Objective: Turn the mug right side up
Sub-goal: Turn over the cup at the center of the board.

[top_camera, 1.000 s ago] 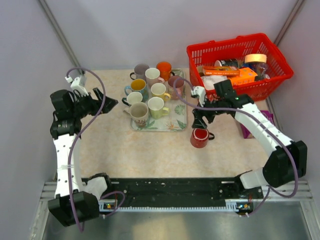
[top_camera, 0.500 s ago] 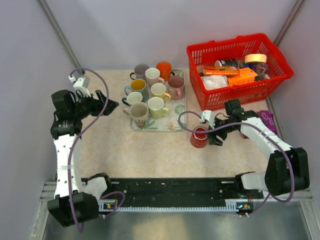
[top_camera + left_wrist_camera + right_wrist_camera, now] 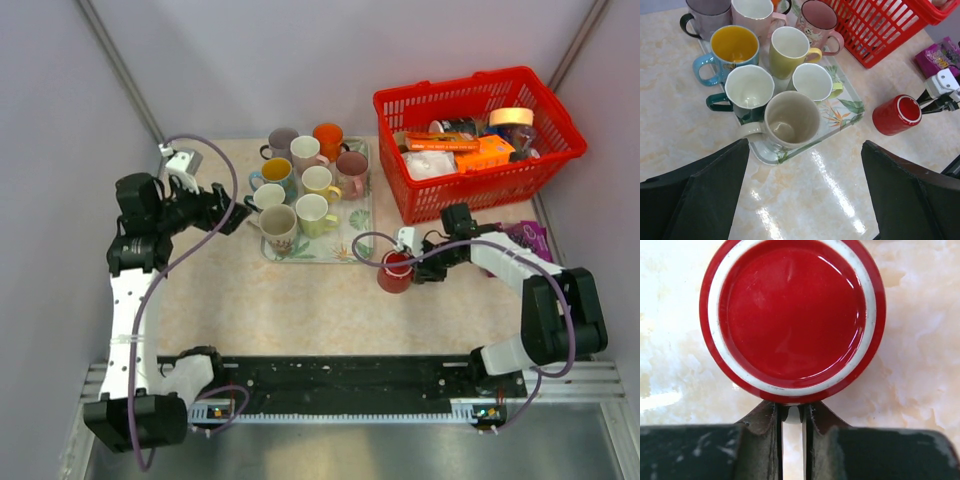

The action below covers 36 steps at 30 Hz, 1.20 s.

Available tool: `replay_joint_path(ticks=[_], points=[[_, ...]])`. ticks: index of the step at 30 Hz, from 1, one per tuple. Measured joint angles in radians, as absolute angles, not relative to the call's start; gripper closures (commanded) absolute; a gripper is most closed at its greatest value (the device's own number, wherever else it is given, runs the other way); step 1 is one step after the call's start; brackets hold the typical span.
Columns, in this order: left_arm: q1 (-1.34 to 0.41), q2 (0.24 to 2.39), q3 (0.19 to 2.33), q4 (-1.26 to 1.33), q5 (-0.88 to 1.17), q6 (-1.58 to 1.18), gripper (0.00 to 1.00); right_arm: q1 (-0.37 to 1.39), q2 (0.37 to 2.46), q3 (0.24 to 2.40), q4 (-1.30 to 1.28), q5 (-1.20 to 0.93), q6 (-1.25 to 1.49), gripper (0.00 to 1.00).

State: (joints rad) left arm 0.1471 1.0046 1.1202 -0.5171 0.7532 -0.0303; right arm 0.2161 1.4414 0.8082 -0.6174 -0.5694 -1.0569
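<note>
My left gripper grabs the mug's side (image 3: 381, 276) (image 3: 883, 118) opposite the handle my right gripper pinches next, to set the red mug upright.
The red mug (image 3: 395, 272) stands upside down on the table just right of the tray, its red base with a white ring facing up (image 3: 792, 320). It also shows at the right of the left wrist view (image 3: 897, 115). My right gripper (image 3: 418, 266) reaches in low from the right and is shut on the mug's handle, which sits pinched between the jaws (image 3: 791, 412). My left gripper (image 3: 236, 211) hangs open beside the tray's left edge, nothing between its fingers (image 3: 805, 146).
A floral tray (image 3: 315, 257) holds several upright mugs in mixed colours. A red basket (image 3: 480, 100) of packets stands at the back right. A purple packet (image 3: 530, 236) lies by the right arm.
My right arm came down from near the basket to table level at the red mug, and its jaws closed on the handle. My left gripper shifted slightly right toward the tray.
</note>
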Motion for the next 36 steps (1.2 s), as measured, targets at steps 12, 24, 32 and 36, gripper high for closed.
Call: replay_joint_path(ticks=[12, 24, 32, 36], points=[[-0.152, 0.853, 1.120, -0.525, 0.701, 0.364, 0.17, 0.234, 1.370, 1.037, -0.862, -0.800, -0.756, 1.00], [-0.356, 0.763, 0.860, -0.179, 0.604, 1.053, 0.17, 0.276, 1.581, 1.234, -0.202, -1.257, 0.315, 1.00], [-0.450, 0.841, 0.778, 0.044, 0.616, 1.302, 0.19, 0.437, 1.630, 1.189, 0.141, -1.410, 0.730, 1.00], [-0.471, 0.865, 0.778, 0.056, 0.635, 1.338, 0.24, 0.456, 1.632, 1.189, 0.214, -1.434, 0.794, 1.00]])
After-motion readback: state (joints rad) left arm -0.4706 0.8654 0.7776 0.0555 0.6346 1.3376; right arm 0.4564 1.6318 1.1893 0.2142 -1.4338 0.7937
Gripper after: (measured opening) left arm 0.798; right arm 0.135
